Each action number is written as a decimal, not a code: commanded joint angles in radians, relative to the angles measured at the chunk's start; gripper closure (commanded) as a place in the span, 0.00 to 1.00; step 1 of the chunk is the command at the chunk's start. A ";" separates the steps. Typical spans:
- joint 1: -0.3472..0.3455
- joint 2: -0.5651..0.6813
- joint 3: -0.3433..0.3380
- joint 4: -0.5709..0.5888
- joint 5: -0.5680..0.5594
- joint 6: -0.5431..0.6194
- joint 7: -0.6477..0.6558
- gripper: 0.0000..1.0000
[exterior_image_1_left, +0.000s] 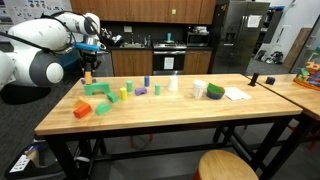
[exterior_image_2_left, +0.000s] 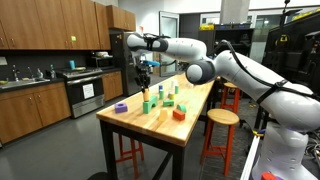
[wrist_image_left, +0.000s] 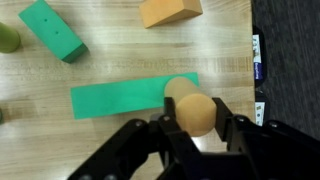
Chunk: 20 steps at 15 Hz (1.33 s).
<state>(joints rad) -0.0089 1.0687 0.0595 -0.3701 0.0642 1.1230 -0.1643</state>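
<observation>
The lower end of the tan wooden cylinder is upright on the long flat green block, so my gripper can let go of the cylinder now.
My gripper (wrist_image_left: 197, 120) is shut on a tan wooden cylinder (wrist_image_left: 190, 103), which stands upright between the black fingers (wrist_image_left: 233, 125). Directly under it lies a long flat green block (wrist_image_left: 115, 99) on the wooden table (wrist_image_left: 150, 55). In both exterior views the gripper (exterior_image_1_left: 89, 61) (exterior_image_2_left: 144, 68) hangs above the table's end with the cylinder (exterior_image_1_left: 88, 75) pointing down over the green block (exterior_image_1_left: 97, 89). A thicker green block (wrist_image_left: 53, 29) and an orange block (wrist_image_left: 170, 11) lie farther off.
More coloured blocks are scattered along the table: an orange one (exterior_image_1_left: 82, 110), a purple one (exterior_image_2_left: 121, 106), several small cylinders (exterior_image_1_left: 127, 89). A white cup (exterior_image_1_left: 199, 89), a stack of bowls (exterior_image_1_left: 215, 91) and paper (exterior_image_1_left: 236, 94) sit mid-table. A stool (exterior_image_1_left: 228, 165) stands in front.
</observation>
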 joint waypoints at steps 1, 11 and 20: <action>-0.002 -0.003 0.006 0.004 0.007 -0.017 -0.004 0.34; 0.002 -0.010 0.002 -0.021 -0.001 0.004 0.000 0.11; 0.008 0.007 -0.005 0.013 -0.010 -0.005 0.004 0.00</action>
<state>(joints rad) -0.0064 1.0740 0.0597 -0.3739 0.0639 1.1213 -0.1649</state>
